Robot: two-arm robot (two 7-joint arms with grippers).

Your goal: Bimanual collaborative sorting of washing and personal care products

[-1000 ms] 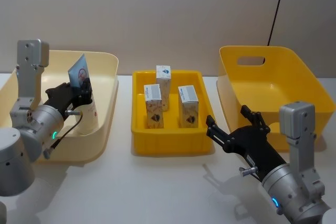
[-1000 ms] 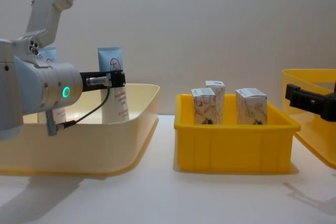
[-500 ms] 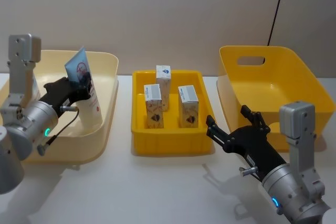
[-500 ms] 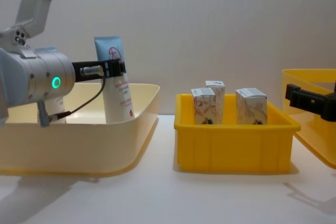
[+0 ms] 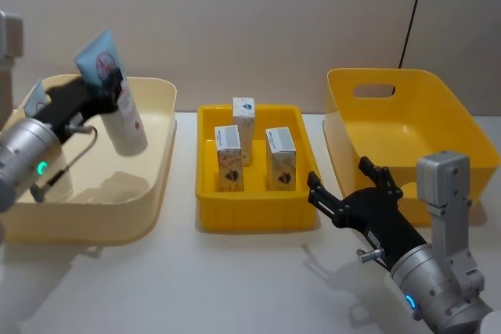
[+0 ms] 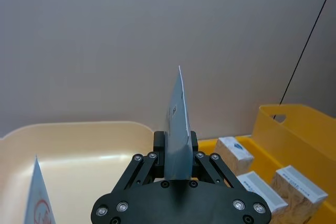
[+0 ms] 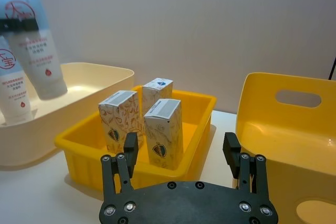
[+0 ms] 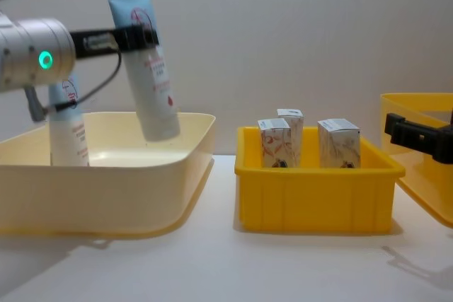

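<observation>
The right gripper grabs the tube by its bare lower end (image 5: 128,132) (image 8: 159,119) next, since the left gripper's fingers wrap around the tube's upper end.
My left gripper (image 5: 107,88) is shut on the upper end of a pale-blue squeeze tube (image 5: 119,109) with red print. The tube hangs tilted in the air above the cream bin (image 5: 160,163), clear of its floor, as the chest view shows for the tube (image 8: 149,79). A second tube (image 8: 67,126) stands upright at the bin's left side. Three small white cartons (image 5: 228,159) with brown swirls stand in the small yellow tray (image 5: 254,218). My right gripper (image 5: 349,181) hovers open in front of the tray's right corner, holding nothing.
A large yellow bin (image 5: 407,119) with a handle slot stands at the right, behind my right gripper. White tabletop lies bare in front of the tray and bins. A black cable runs down the wall at the back right.
My left gripper has lifted the tube up out of the cream bin and tilted it, its lower end swinging right. The right arm has not moved.
</observation>
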